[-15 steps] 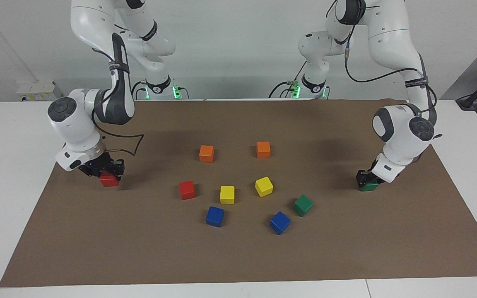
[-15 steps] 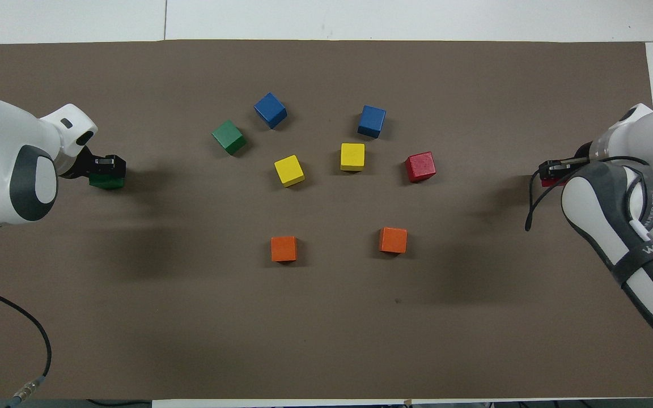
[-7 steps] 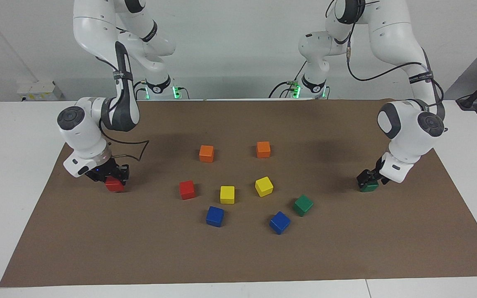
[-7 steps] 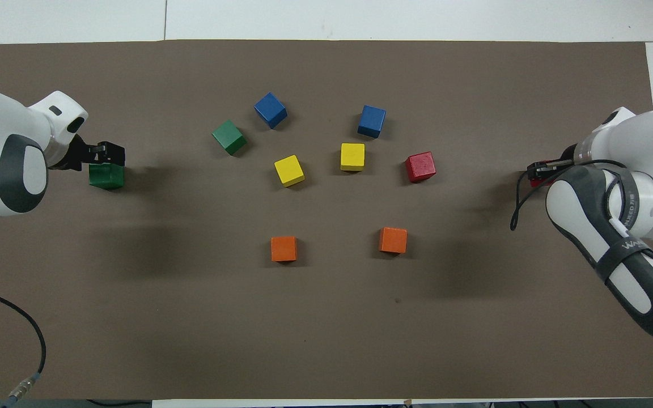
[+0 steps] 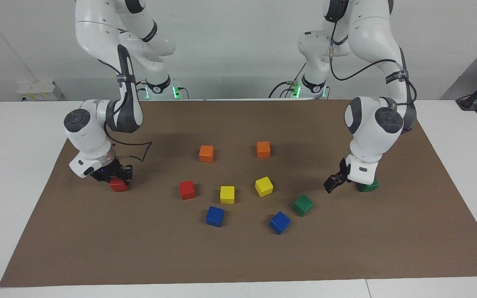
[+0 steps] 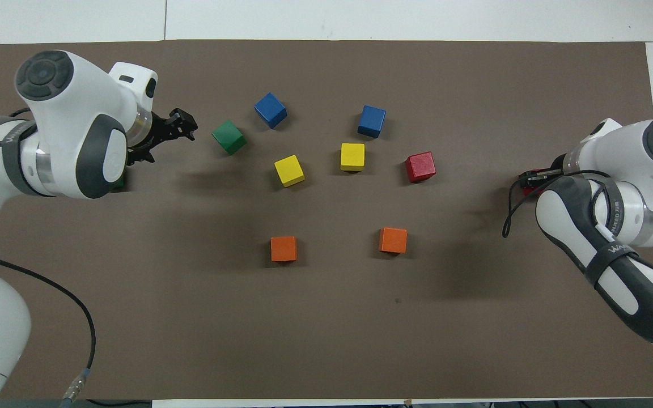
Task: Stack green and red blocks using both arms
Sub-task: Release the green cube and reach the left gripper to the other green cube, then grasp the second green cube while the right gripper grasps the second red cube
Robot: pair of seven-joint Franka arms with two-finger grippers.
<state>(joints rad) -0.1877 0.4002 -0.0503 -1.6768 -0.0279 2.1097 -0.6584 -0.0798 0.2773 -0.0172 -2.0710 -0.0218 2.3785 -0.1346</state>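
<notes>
My right gripper opens now, since the red block [image 6: 529, 191] sits low on the brown mat and the block would stand there.
My right gripper [image 5: 115, 177] is shut on a red block [image 5: 119, 184] low at the mat, toward the right arm's end; in the overhead view the gripper [image 6: 532, 178] shows only a sliver of red. The second red block [image 5: 187, 189] lies beside the yellow cubes. My left gripper [image 5: 333, 183] is open and empty, in the air between the two green blocks. One green block [image 5: 367, 186] sits on the mat under the left wrist, mostly hidden from overhead. The other green block [image 5: 303, 205] lies tilted near a blue cube, just ahead of the left gripper [image 6: 185, 127] in the overhead view [image 6: 228, 136].
Two orange cubes [image 5: 206, 153] [image 5: 263, 149] lie nearer to the robots. Two yellow cubes [image 5: 227, 194] [image 5: 263, 186] and two blue cubes [image 5: 215, 216] [image 5: 280, 222] fill the middle. All rest on a brown mat [image 5: 238, 256].
My left gripper let go of its green block, rose and swung toward the other green block. My right gripper moved a little toward the middle with the red block.
</notes>
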